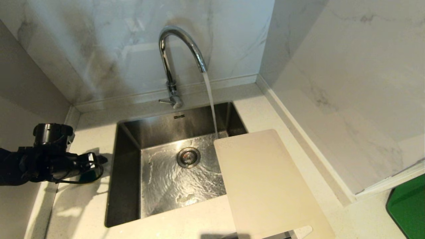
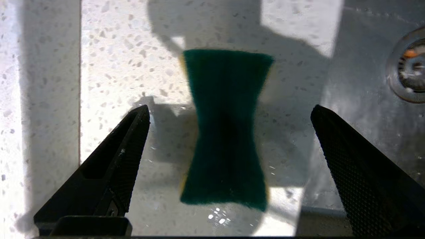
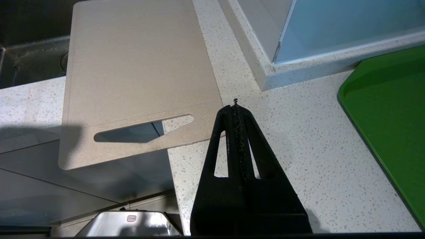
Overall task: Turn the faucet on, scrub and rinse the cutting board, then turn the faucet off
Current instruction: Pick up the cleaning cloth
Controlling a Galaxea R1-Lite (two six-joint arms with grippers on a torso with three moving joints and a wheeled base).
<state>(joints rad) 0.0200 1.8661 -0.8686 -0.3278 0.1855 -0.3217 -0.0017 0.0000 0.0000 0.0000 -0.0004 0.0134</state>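
I need the dark green sponge to scrub the cutting board, so I will next grab the sponge by its narrow middle with my left gripper.
Water runs from the chrome faucet into the steel sink; its thin lever points left. The cream cutting board lies flat across the sink's right side and the counter, also seen in the right wrist view. My left gripper hovers over the counter left of the sink, open, above a dark green sponge that lies between and below the spread fingers; nothing is gripped. My right gripper is shut and empty, over the counter beside the board's handle end.
A bright green slab lies on the counter at the far right. Marble walls close the back and right of the sink. The drain sits mid-basin, with rippling water around it. The counter's front edge is near the board's handle slot.
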